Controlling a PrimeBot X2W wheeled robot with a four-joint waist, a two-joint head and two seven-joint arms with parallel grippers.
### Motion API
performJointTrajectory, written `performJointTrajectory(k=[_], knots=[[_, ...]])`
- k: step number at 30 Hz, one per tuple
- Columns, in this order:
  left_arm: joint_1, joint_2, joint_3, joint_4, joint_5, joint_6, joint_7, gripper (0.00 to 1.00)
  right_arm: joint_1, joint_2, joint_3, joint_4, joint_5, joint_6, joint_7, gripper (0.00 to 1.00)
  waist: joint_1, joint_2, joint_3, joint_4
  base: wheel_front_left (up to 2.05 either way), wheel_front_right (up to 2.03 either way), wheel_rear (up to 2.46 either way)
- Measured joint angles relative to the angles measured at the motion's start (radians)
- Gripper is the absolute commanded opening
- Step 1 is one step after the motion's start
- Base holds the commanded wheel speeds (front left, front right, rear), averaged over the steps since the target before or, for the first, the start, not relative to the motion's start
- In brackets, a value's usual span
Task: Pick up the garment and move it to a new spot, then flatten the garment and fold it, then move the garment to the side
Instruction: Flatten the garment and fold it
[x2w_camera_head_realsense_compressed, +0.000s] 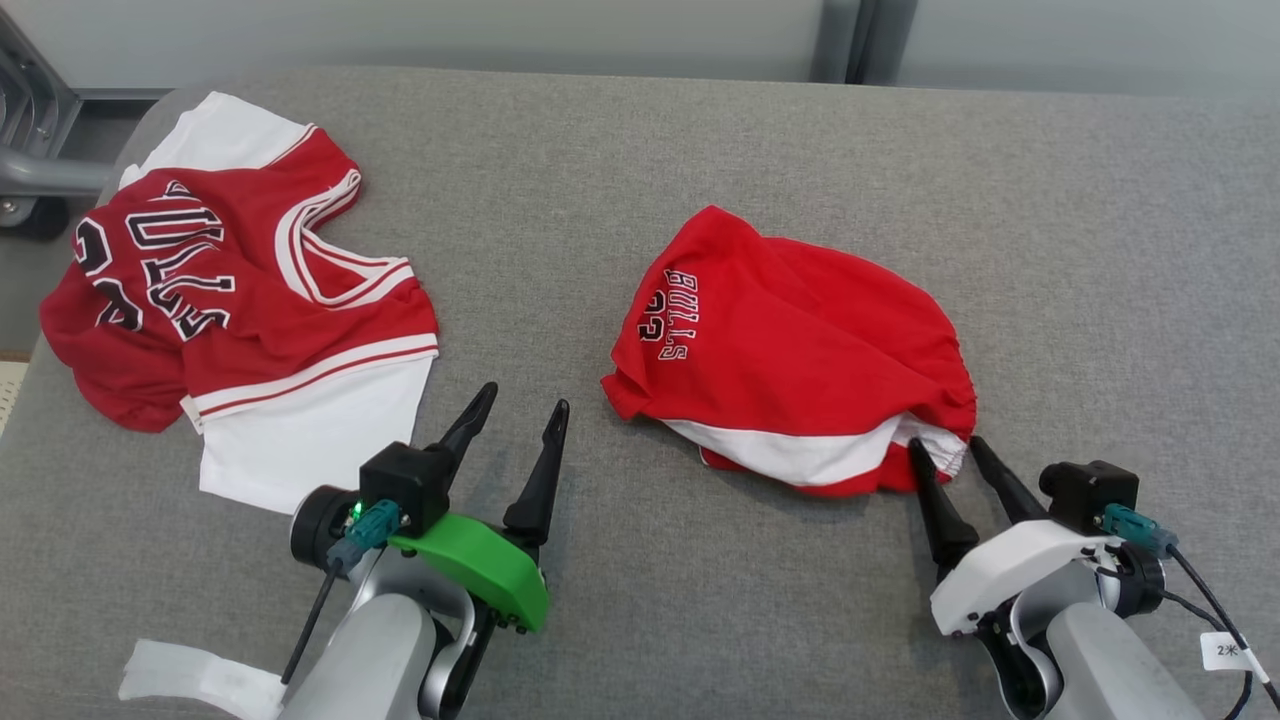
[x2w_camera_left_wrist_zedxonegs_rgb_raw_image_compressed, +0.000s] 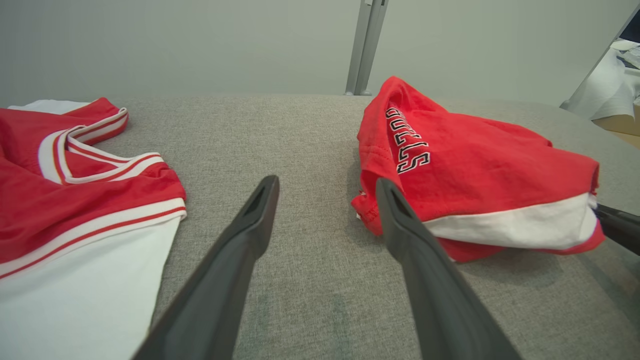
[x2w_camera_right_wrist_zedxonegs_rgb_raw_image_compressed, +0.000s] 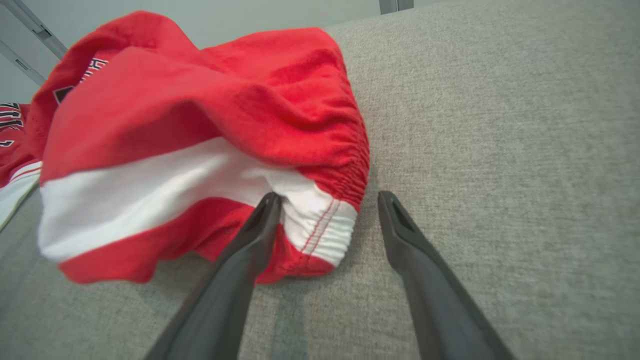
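I will grab the shorts (x2w_camera_head_realsense_compressed: 800, 330) next with my left gripper by that hem corner (x2w_camera_head_realsense_compressed: 620, 394) sticking out beside the white stripe, because the shorts are in a loose heap.
The garment, crumpled red shorts (x2w_camera_head_realsense_compressed: 800, 330) (x2w_camera_left_wrist_zedxonegs_rgb_raw_image_compressed: 480, 165) (x2w_camera_right_wrist_zedxonegs_rgb_raw_image_compressed: 200, 100) with a white stripe and "BULLS 23" print, lies right of centre on the grey table (x2w_camera_head_realsense_compressed: 700, 150). My right gripper (x2w_camera_head_realsense_compressed: 946, 443) (x2w_camera_right_wrist_zedxonegs_rgb_raw_image_compressed: 328, 195) is open at the shorts' near right corner, with the white elastic waistband end (x2w_camera_right_wrist_zedxonegs_rgb_raw_image_compressed: 320, 230) between its fingers and the left finger resting over the cloth. One of its fingertips (x2w_camera_left_wrist_zedxonegs_rgb_raw_image_compressed: 617, 225) shows in the left wrist view. My left gripper (x2w_camera_head_realsense_compressed: 525, 397) (x2w_camera_left_wrist_zedxonegs_rgb_raw_image_compressed: 327, 181) stands open over bare table, between the shorts and a jersey, holding nothing.
A red and white "BULLS" jersey (x2w_camera_head_realsense_compressed: 230, 290) (x2w_camera_left_wrist_zedxonegs_rgb_raw_image_compressed: 75, 200) (x2w_camera_right_wrist_zedxonegs_rgb_raw_image_compressed: 12, 135) lies spread at the table's far left. A metal frame (x2w_camera_head_realsense_compressed: 30, 130) stands beyond the left edge. A white strip (x2w_camera_head_realsense_compressed: 200, 680) hangs by my left forearm. Bare grey surface extends to the right and back.
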Motion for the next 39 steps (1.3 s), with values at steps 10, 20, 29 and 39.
performJointTrajectory(k=[10, 20, 29, 39], knots=[[0.022, 0.005, 0.002, -0.029, 0.005, 0.009, -0.003, 1.0, -0.017, 0.0, 0.03, 0.041, 0.009, 0.003, 0.0, 0.35, 0.0, 0.0, 0.01, -0.004, 0.0, 0.0, 0.0], [0.05, 0.018, 0.014, -0.049, 0.003, 0.017, -0.003, 1.0, -0.039, -0.009, 0.052, -0.035, 0.019, 0.003, 0.0, 0.0, 0.0, 0.0, 0.005, -0.036, 0.0, 0.0, 0.0], [0.08, 0.012, -0.016, -0.026, -0.023, -0.005, -0.002, 1.0, -0.042, -0.091, -0.021, -0.102, 0.058, 0.003, 0.0, 0.0, 0.0, 0.0, -0.011, -0.086, 0.0, 0.0, 0.0], [0.075, -0.002, -0.144, 0.012, -0.019, -0.064, 0.031, 1.0, -0.038, -0.131, -0.064, -0.105, 0.093, 0.003, 0.0, 0.0, 0.0, 0.0, -0.019, -0.149, 0.0, 0.0, 0.0]])
